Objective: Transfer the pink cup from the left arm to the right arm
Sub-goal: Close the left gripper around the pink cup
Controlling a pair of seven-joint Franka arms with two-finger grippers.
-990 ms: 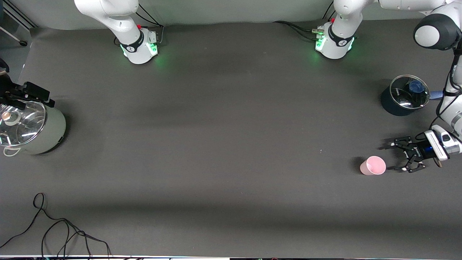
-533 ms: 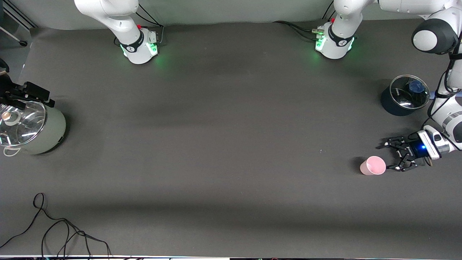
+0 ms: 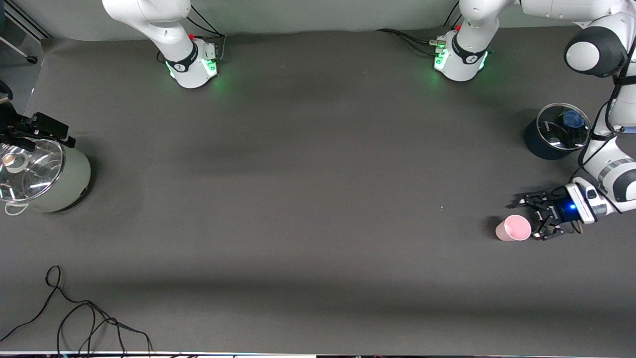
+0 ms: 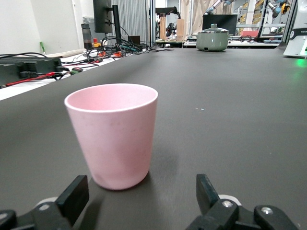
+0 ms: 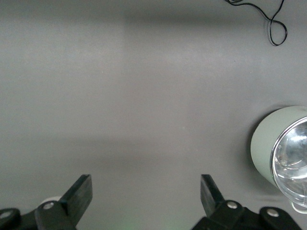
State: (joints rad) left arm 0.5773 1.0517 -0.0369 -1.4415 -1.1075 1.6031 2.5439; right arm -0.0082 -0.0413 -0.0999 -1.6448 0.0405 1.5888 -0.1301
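The robot's left gripper will reach the pink cup and take it by its lower side (image 4: 120, 165), so the pink cup's rim (image 4: 111, 110) stays free to face the robot's right gripper.
The pink cup (image 3: 513, 228) stands upright on the dark table near the left arm's end. In the left wrist view it (image 4: 112, 134) stands just ahead of the fingertips, closer to one finger than the other. My left gripper (image 3: 526, 219) is low at the table beside the cup, open and empty, with its black linkage fingers (image 4: 74, 196) spread wide. My right gripper (image 5: 144, 191) is open and empty, held high over the table. In the front view it (image 3: 42, 128) shows above the grey-green pot at the right arm's end.
A grey-green pot with a glass lid (image 3: 59, 186) stands at the right arm's end and shows in the right wrist view (image 5: 266, 143). A dark blue pot with a glass lid (image 3: 539, 141) stands farther from the front camera than the cup. A black cable (image 3: 84, 318) lies near the table's front edge.
My left gripper has moved along the table toward the pink cup, its fingertips now reaching beside it. The cup and the right arm have not moved.
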